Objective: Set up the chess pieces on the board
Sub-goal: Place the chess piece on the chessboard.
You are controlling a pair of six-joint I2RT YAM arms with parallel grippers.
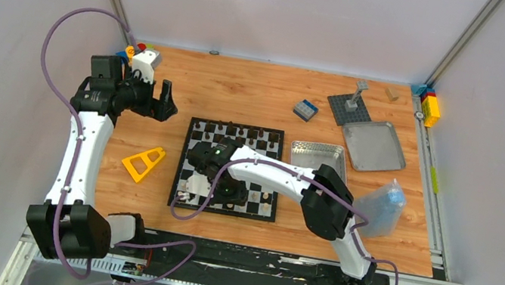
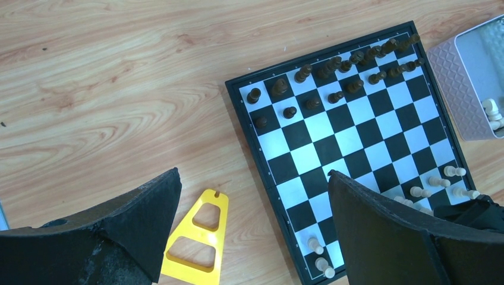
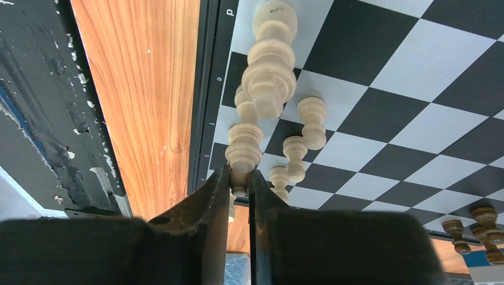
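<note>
My right gripper opens next, since the cream piece is upright by the lettered border and would stand in its row.
The board (image 1: pixel 262 161) lies mid-table. Dark chess pieces (image 2: pixel 333 68) fill its two far rows, and cream chess pieces (image 2: pixel 437 181) stand along the near rows. My right gripper (image 3: pixel 239 177) points down over the board's near edge (image 1: pixel 226 193) and is shut on a cream chess piece (image 3: pixel 243 147). That piece sits in line with other cream pieces (image 3: pixel 270 65) by the lettered border. Whether its base touches the board is hidden. My left gripper (image 2: pixel 252 173) hangs open and empty over the wood left of the board (image 1: pixel 164 102).
A yellow triangular frame (image 1: pixel 143 162) lies left of the board. A pale patterned plastic basket (image 1: pixel 317 157) holding cream pieces (image 2: pixel 492 113) sits to the board's right, with a grey tray (image 1: pixel 374 145), a grey studded plate (image 1: pixel 349 109), a blue brick (image 1: pixel 305 109) and a plastic bag (image 1: pixel 381 205).
</note>
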